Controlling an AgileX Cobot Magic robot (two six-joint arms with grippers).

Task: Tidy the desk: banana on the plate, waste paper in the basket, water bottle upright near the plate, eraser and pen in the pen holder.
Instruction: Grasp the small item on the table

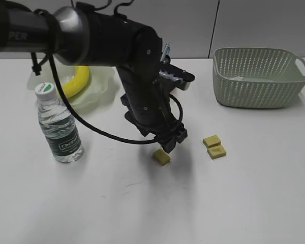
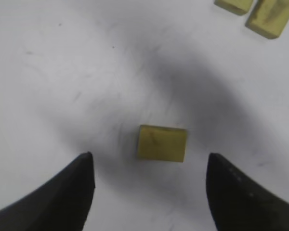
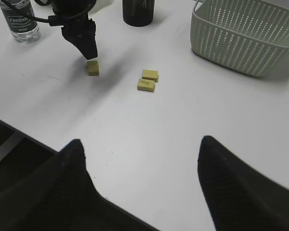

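Next, my left gripper grabs the yellow eraser by its small block body [image 1: 161, 157] [image 2: 161, 143] to put the eraser in the pen holder.
My left gripper [image 1: 168, 145] is open and hangs just above a yellow eraser [image 1: 161, 157] on the white desk [image 1: 142, 203]. In the left wrist view the eraser [image 2: 162, 143] lies just ahead of the open jaws [image 2: 149, 161], apart from them. Two more erasers [image 1: 214, 146] lie to its right. The banana [image 1: 77, 81] lies in the plate [image 1: 104, 89]. The water bottle [image 1: 58, 124] stands upright in front of the plate. The pen holder [image 3: 138, 10] shows in the right wrist view. My right gripper [image 3: 140, 143] is open and empty over the desk's front edge. I cannot make out pen or waste paper.
The pale green basket [image 1: 259, 76] stands at the back right and also shows in the right wrist view [image 3: 245, 38]. My left arm hides the pen holder in the exterior view. The desk's front edge [image 3: 29, 137] runs under my right gripper.
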